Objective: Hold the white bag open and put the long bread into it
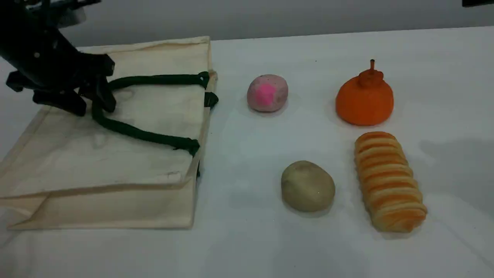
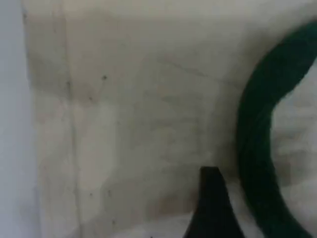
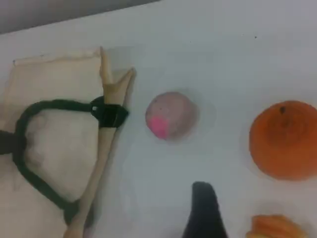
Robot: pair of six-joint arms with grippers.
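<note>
My left gripper grabs the white bag by the raised green handle's far bend next, since the bag's cloth (image 1: 153, 111) lies flat on the tabletop.
The white bag (image 1: 115, 154) lies flat on the table's left side, its mouth facing right and pressed shut. Its dark green handle (image 1: 146, 135) loops across the top panel. My left gripper (image 1: 89, 102) is open, its fingers down on the fabric at the handle's far bend. In the left wrist view one fingertip (image 2: 210, 203) rests on the cloth just left of the handle (image 2: 257, 124). The long bread (image 1: 389, 181) lies at the right front, untouched. Of my right gripper only one dark fingertip (image 3: 203, 213) shows, hovering above the table with nothing in it, left of the bread's end (image 3: 275, 228).
A round pink-spotted ball (image 1: 267, 93) sits right of the bag's mouth. An orange pumpkin-shaped thing (image 1: 364, 98) stands just behind the bread. A beige bun (image 1: 307, 186) lies left of the bread. The table's far edge runs behind the bag.
</note>
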